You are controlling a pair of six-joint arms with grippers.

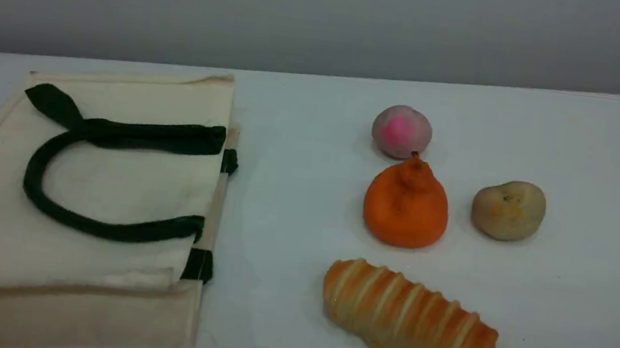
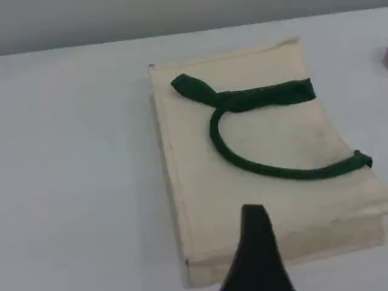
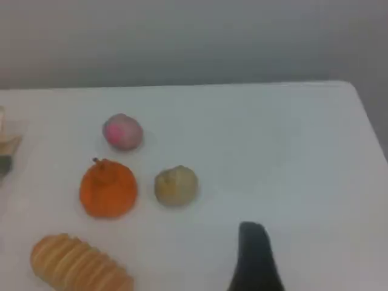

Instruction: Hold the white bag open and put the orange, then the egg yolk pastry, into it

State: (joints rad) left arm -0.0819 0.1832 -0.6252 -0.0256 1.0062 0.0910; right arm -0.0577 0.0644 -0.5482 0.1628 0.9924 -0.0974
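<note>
The left gripper pinches the white bag by the dark green handle looped on top next, since the bag lies flat and closed.
The white bag lies flat and closed on the table's left, its dark green handle folded on top. The orange stands right of centre, and the egg yolk pastry sits just to its right. Neither arm shows in the scene view. In the left wrist view one dark fingertip hangs above the near edge of the bag, touching nothing. The right wrist view has its fingertip over bare table, nearer than the orange and the pastry. Both grippers are open and hold nothing.
A pink-centred ball sits right behind the orange. A long striped bread roll lies in front of it, toward the table's near edge. The table's far edge meets a grey wall, and its right edge shows in the right wrist view.
</note>
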